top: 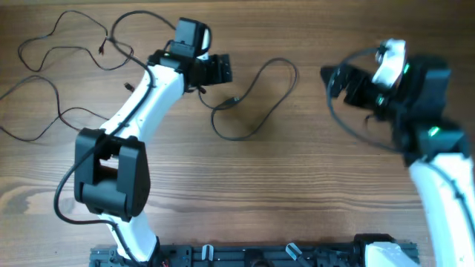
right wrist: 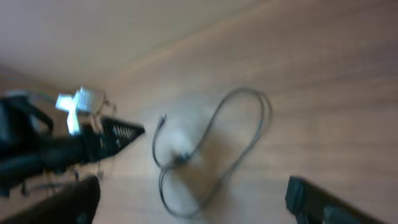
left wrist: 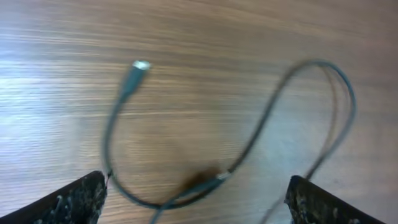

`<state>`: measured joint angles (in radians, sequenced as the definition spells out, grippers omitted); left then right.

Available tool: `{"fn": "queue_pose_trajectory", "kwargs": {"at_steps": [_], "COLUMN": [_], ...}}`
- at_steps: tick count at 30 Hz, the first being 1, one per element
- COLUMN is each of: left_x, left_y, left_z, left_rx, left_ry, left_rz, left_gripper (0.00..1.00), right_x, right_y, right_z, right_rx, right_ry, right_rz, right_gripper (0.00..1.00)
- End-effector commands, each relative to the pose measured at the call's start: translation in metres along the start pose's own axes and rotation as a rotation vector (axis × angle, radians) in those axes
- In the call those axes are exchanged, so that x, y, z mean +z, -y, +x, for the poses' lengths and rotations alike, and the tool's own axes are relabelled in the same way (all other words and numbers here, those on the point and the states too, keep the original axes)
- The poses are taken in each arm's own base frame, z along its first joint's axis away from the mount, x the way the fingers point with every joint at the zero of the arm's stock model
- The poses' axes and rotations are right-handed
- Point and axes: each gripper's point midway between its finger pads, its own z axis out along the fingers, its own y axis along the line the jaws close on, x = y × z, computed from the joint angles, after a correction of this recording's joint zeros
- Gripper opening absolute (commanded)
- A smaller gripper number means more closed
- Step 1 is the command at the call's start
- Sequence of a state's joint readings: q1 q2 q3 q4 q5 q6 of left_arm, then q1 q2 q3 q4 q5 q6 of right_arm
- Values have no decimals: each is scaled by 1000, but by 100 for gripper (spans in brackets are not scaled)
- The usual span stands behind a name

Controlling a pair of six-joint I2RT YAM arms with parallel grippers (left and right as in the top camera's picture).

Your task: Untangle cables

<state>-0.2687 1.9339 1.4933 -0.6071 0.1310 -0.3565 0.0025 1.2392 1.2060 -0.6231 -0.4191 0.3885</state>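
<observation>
My right gripper is to grab the cable at the loop's far bend (top: 289,64) (right wrist: 259,94) next, away from the plug. That leaves the ends free to untangle.
A thin black cable (top: 256,126) lies in a loose crossed loop at the table's middle, with a small plug end (top: 231,101). A second, longer thin cable (top: 52,89) sprawls at the far left. My left gripper (top: 223,70) is open and empty, just left of and above the middle loop. In the left wrist view the loop (left wrist: 261,124) and its silvery plug (left wrist: 140,65) lie ahead of the open fingers (left wrist: 199,205). My right gripper (top: 335,80) is open and empty, to the right of the loop. The right wrist view shows the loop (right wrist: 211,146) beyond its fingers (right wrist: 196,202), blurred.
The table (top: 297,193) is bare wood. The left arm (top: 141,104) reaches diagonally from the front edge. The right arm's own thicker black cord (top: 349,126) hangs in an arc beside its gripper. The left arm's gripper shows in the right wrist view (right wrist: 93,140).
</observation>
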Motion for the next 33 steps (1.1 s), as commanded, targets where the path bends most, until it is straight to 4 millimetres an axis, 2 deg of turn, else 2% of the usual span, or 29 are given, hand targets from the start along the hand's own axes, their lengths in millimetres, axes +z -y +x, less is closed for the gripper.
{"fn": "queue_pose_trajectory", "kwargs": {"at_steps": [1, 3, 6, 8, 11, 13, 14, 16, 19, 22, 25, 28, 31, 33], "left_x": [0, -1, -3, -3, -4, -4, -4, -4, -4, -4, -4, -4, -4, -4], "left_y": [-32, -35, -38, -41, -42, -43, -43, -43, -43, -43, -43, -43, -43, -43], "left_z": [-4, 1, 10, 17, 20, 20, 19, 19, 19, 19, 19, 19, 19, 19], "left_rx": [-171, -189, -203, -205, -208, -209, -209, -209, -209, -209, -210, -209, -209, -209], "left_ry": [-22, -54, -96, -121, -134, -134, -133, -132, -132, -132, -133, -133, -132, -133], "left_rz": [-21, 0, -7, -20, -26, -26, -27, -29, -29, -29, -30, -30, -30, -30], "left_gripper": [100, 100, 100, 100, 100, 100, 100, 100, 100, 100, 100, 100, 100, 100], "right_x": [8, 32, 79, 113, 151, 177, 186, 207, 231, 246, 250, 252, 263, 275], "right_y": [5, 7, 10, 23, 38, 46, 49, 57, 70, 76, 85, 93, 97, 90], "right_z": [-30, -25, -11, 0, 19, 39, 46, 65, 78, 67, 51, 46, 52, 67], "right_rx": [-159, -161, -120, -113, -141, -152, -152, -163, -221, -301, -350, -332, -272, -250], "right_ry": [-113, -229, -319, -361, -416, -470, -486, -524, -523, -445, -370, -342, -336, -371], "right_rz": [113, 89, 0, -5, -7, -10, -8, 14, 110, 206, 313, 356, 349, 274], "right_gripper": [99, 100, 100, 100, 99, 80, 75, 72, 72, 72, 73, 73, 78, 78]}}
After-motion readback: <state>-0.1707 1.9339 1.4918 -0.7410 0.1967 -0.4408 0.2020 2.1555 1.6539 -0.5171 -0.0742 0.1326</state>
